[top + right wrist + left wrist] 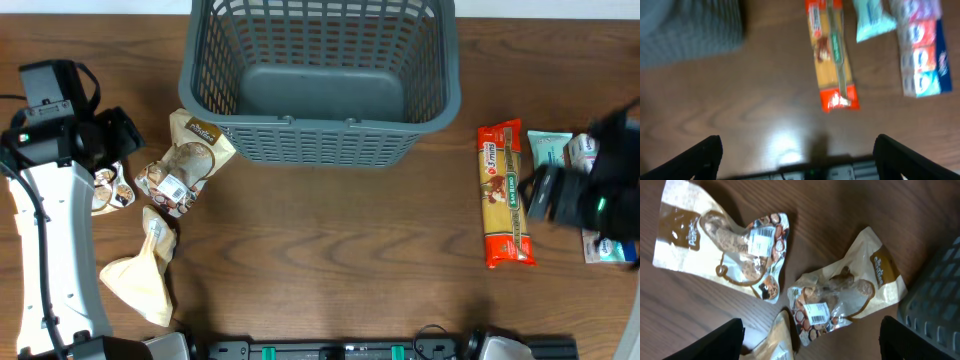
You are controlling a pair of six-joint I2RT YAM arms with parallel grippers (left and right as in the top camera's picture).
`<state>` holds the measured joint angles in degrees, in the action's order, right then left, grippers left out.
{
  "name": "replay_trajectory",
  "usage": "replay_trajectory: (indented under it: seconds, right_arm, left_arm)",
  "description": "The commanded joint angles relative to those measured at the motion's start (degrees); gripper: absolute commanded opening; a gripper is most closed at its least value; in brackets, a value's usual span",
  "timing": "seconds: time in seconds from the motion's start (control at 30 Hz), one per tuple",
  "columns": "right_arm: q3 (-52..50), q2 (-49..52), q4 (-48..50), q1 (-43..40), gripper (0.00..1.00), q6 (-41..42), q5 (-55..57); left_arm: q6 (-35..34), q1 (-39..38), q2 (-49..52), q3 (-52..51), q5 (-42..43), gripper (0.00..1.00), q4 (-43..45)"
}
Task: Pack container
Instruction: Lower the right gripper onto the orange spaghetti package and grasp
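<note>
My right gripper grabs the orange pasta packet [503, 195] across its narrow middle, by its long edges, next, to pack the container [330, 126].
The dark grey slotted container [330, 126] stands at the back middle of the table and holds nothing. It also shows in the left wrist view [935, 305] and the right wrist view [690, 30]. Three beige snack pouches lie at the left [190, 150] [110, 190] [145, 272]. My left gripper [118, 135] is open above them, over the pouches [840, 300] [715, 245]. An orange pasta packet [503, 195] lies at the right. My right gripper [555, 195] is open and empty beside it, above bare table [800, 155].
A teal packet [548, 148] and a blue multi-coloured pack [605, 245] lie at the far right, partly under the right arm. They also show in the right wrist view: the teal packet [870, 20] and the blue pack [920, 50], next to the pasta [832, 55].
</note>
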<state>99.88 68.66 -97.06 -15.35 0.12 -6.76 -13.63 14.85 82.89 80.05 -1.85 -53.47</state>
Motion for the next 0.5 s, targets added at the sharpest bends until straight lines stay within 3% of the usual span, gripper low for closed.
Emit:
replay_trajectory:
  seconds: [0.0,0.07,0.13,0.23,0.47]
  right_arm:
    - [-7.5,-4.2,0.7,0.4,0.92,-2.4,-0.4]
    - [-10.4,-6.1,2.0,0.4,0.93,-2.3,-3.2]
    - [-11.5,-7.2,3.6,0.4,0.87,-2.4,-5.5]
    - [-11.6,-7.5,8.3,0.4,0.97,0.2,-5.9]
    - [-21.7,-5.1,19.8,0.4,0.95,-4.2,1.0]
  left_arm:
    - [0.9,0.2,0.2,-0.2,0.0,0.75,0.5]
    - [0.9,0.2,0.2,-0.2,0.6,0.75,0.7]
    - [0.9,0.2,0.2,-0.2,1.6,0.75,0.8]
    - [0.9,0.2,0.2,-0.2,2.9,0.75,1.2]
    - [0.9,0.2,0.2,-0.2,2.9,0.75,1.6]
